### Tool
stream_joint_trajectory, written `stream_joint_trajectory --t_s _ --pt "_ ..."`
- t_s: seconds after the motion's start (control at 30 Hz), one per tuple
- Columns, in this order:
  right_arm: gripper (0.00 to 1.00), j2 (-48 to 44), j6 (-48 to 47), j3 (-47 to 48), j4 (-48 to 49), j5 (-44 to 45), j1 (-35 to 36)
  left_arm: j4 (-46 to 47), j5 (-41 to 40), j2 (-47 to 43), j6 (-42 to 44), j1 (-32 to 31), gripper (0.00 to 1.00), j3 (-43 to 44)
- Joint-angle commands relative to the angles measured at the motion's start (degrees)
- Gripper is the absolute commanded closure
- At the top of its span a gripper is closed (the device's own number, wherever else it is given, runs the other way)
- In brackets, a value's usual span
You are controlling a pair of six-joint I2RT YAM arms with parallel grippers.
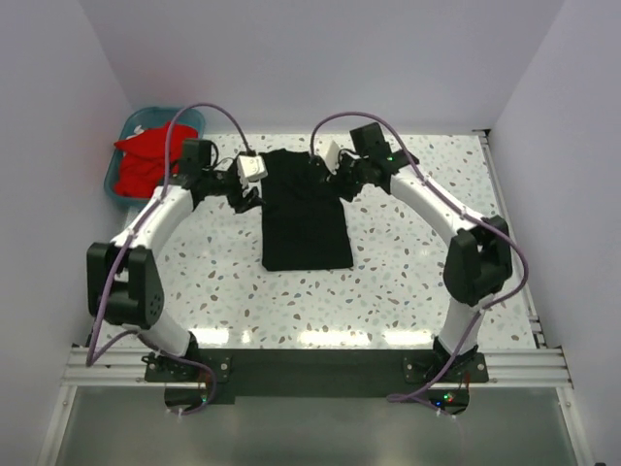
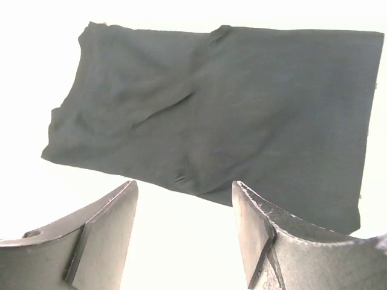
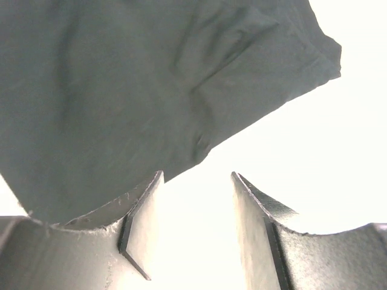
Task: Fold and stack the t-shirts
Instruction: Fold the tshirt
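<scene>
The black t-shirt needs to be folded crosswise, so my left gripper should next grab the left corner of the t-shirt's short edge nearest my base, opposite my right gripper.
The black t-shirt (image 1: 305, 209) lies flat on the table as a long folded rectangle with its sleeves turned in. It fills the upper part of the left wrist view (image 2: 230, 109) and of the right wrist view (image 3: 121, 90). My left gripper (image 1: 248, 186) is open and empty just off the shirt's left upper edge (image 2: 184, 196). My right gripper (image 1: 342, 181) is open and empty just off its right upper edge (image 3: 196, 181). Red t-shirts (image 1: 146, 160) lie heaped in the teal basket (image 1: 131, 124) at the far left.
The speckled table (image 1: 408, 282) runs to white walls at the back and both sides. The teal basket stands in the back left corner, beside the left arm's forearm and wrist. A metal rail (image 1: 310, 364) runs along the near edge.
</scene>
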Motion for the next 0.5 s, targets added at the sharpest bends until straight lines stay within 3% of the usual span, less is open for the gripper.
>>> stream_joint_trajectory --t_s 0.0,0.07,0.23,0.47 --pt "0.5 -8.3 -7.0 -7.4 -7.7 -6.4 0.1 -6.9 3.4 -6.6 11.3 -2.7 0.32 -7.3" --pt "0.52 -12.1 -8.7 -13.4 -8.8 -8.3 0.2 -8.5 2.3 -10.6 13.6 -3.9 0.31 -13.5" --pt "0.62 -15.8 -9.9 -24.8 -7.5 -9.7 2.4 -2.2 -2.0 -18.6 15.1 -11.1 0.3 -26.4" --pt "0.61 -15.6 -9.3 -32.8 1.6 -7.0 6.0 4.6 -7.4 -19.1 13.7 -15.8 0.3 -32.4"
